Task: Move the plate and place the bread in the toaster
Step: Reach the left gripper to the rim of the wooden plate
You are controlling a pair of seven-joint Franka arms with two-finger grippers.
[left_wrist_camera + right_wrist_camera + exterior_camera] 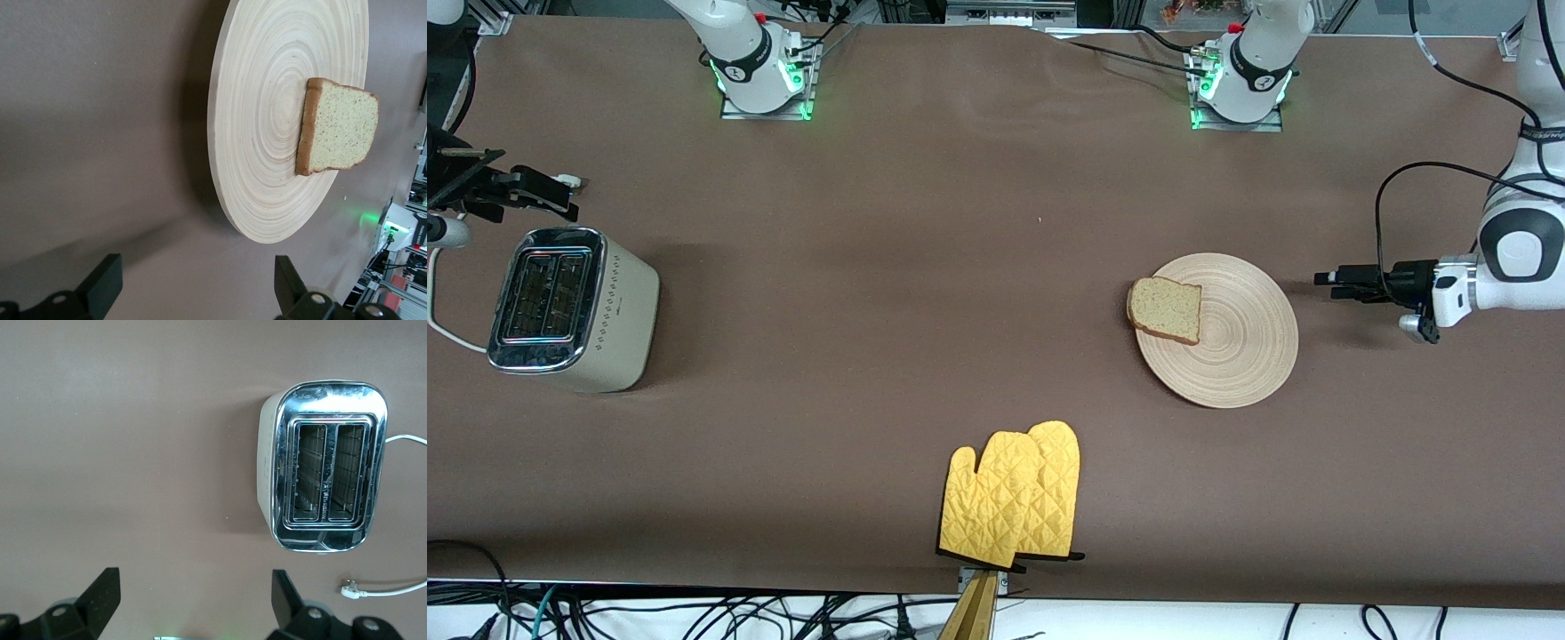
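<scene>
The left gripper grabs the pale wooden plate by its bare rim (pixel 1296 326) next, to move the plate with its bread toward the toaster (pixel 569 307).
The pale wooden plate (pixel 1240 347) lies toward the left arm's end of the table, with the bread (pixel 1165 309) lying flat on its rim, on the side toward the toaster. My left gripper (pixel 1327 283) hovers low beside the plate, open and empty, pointing at it. In the left wrist view the plate (pixel 267 133) and bread (pixel 340 127) lie ahead of the open left gripper (pixel 195 268). The cream toaster (pixel 569 307) stands at the right arm's end, both slots empty. My right gripper (pixel 572 197) hangs open high above the table beside it. The right wrist view shows the toaster (pixel 327 473) ahead of the right gripper (pixel 195 581).
A pair of yellow oven mitts (pixel 1014 502) lies at the table's front edge, mid-table. The toaster's white cord (pixel 440 329) loops round on the table, and its plug (pixel 350 590) rests on the brown cloth.
</scene>
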